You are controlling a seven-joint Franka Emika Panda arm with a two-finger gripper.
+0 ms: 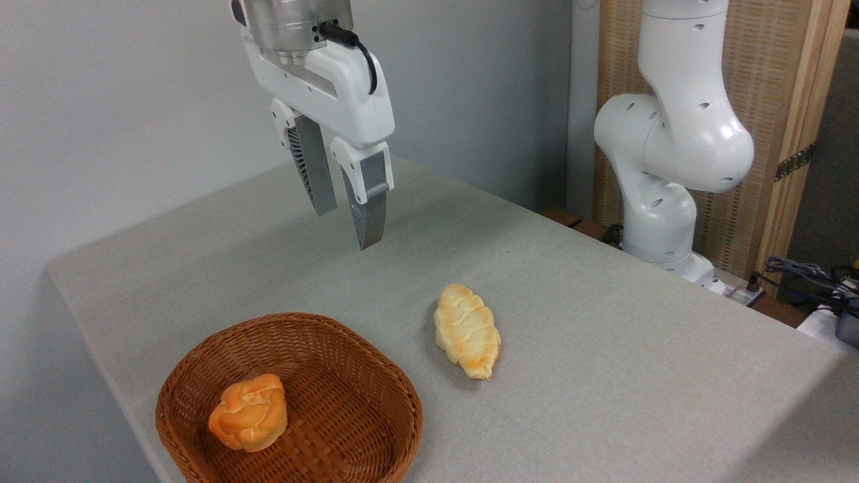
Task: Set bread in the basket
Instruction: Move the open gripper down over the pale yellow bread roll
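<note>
The braided loaf needs to go into the basket, so my gripper will next grab it across its upper part (460, 310).
The bread (467, 330), a pale-yellow braided loaf with toasted ridges, lies on the grey table to the right of the basket. The brown wicker basket (376, 355) sits at the lower left, near the table's front edge. My gripper (347, 227) hangs high above the table, up and to the left of the loaf and behind the basket. Its two grey fingers (370, 208) are apart with nothing between them.
A round orange knotted bun (249, 412) lies inside the basket. The arm's white base (661, 168) stands at the table's far right edge, with cables (812, 278) beyond it. A grey wall runs behind the table (604, 349).
</note>
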